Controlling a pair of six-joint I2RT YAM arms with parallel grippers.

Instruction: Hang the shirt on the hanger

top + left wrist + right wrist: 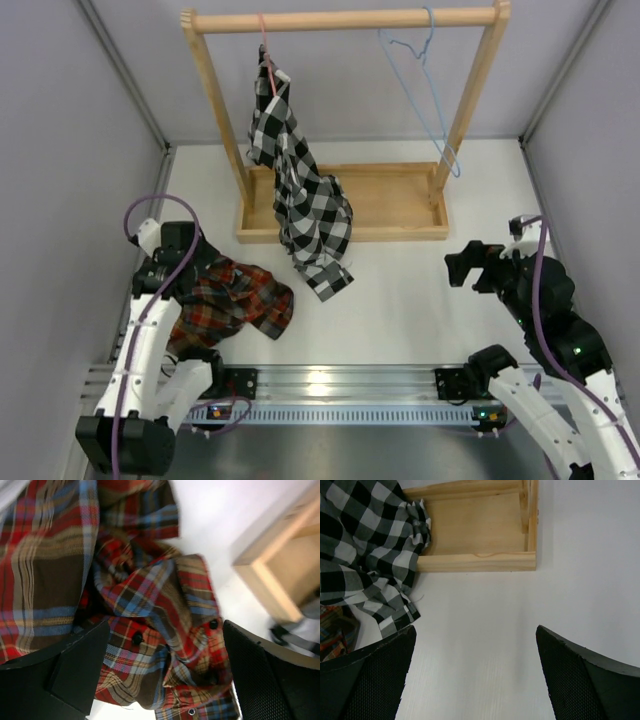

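I should next grab the plaid shirt [235,300] with my left gripper by the crumpled fold between its black buttons. The cloth beside that fold will stay free for my right gripper.
The red, brown and blue plaid shirt [235,300] lies crumpled on the table at the left, near the left arm. My left gripper [190,262] hovers over its upper left part, open. In the left wrist view the shirt [150,605] fills the space under and between the wide-apart fingers [80,665], with black buttons showing. The light-blue wire hanger [425,85] hangs empty from the right end of the wooden rail. My right gripper [470,265] is open over bare table at the right, nothing between its fingers [580,675].
A wooden rack [345,20] with a tray base [400,200] stands at the back. A black-and-white checked shirt [300,190] hangs from a pink-red hanger [265,45] and drapes over the base onto the table. Grey walls enclose both sides.
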